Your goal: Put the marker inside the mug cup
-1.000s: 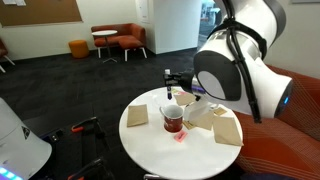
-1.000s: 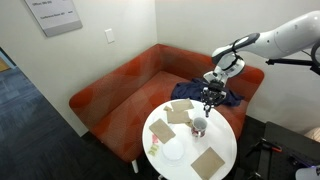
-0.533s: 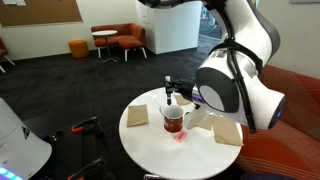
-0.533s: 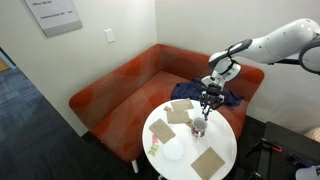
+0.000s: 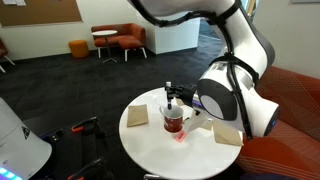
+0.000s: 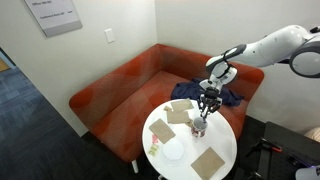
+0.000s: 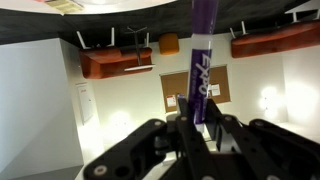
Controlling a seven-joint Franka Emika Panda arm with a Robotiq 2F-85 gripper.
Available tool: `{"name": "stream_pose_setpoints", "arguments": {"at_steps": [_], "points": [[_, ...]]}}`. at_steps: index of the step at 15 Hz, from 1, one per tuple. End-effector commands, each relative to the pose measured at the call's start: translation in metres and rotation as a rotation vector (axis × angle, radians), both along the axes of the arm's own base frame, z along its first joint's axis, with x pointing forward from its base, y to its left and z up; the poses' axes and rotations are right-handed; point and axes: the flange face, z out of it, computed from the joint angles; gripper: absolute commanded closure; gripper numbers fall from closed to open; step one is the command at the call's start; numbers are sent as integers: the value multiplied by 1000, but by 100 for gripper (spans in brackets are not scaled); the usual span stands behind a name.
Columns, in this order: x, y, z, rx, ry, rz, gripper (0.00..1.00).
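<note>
My gripper lowers the marker next before releasing it, since the purple marker (image 5: 168, 89) stands above the mug and would likely drop short if I opened now.
My gripper (image 5: 170, 99) hangs directly above the dark red mug (image 5: 173, 121) on the round white table (image 5: 160, 150); it also shows in an exterior view (image 6: 205, 106) over the mug (image 6: 199, 126). It is shut on the purple marker (image 7: 203, 50), which runs lengthwise out from between the jaws (image 7: 196, 128) in the wrist view. In an exterior view the marker (image 5: 168, 89) hangs upright, mostly below the fingers. The mug is out of the wrist view.
Tan paper squares (image 5: 137, 115) (image 5: 228, 133) lie around the mug on the table. A tiny pink object (image 5: 182, 138) lies in front of the mug. A red sofa (image 6: 130, 80) stands behind the table. A white disc (image 6: 173, 150) lies on the table.
The gripper with the marker has come down a little closer to the mug and shifted slightly over it. The mug and papers have not moved.
</note>
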Motion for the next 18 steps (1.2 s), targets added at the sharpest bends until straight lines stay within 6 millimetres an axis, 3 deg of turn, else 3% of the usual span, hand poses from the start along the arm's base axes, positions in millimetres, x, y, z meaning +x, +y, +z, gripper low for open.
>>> {"name": "stream_pose_setpoints", "arguments": {"at_steps": [1,17,18], "points": [[10,0,-8,-2,-18,-13,95],[14,-4,-57,-37,32,-70,95],[13,-4,-59,-40,37,-74,55]]}}
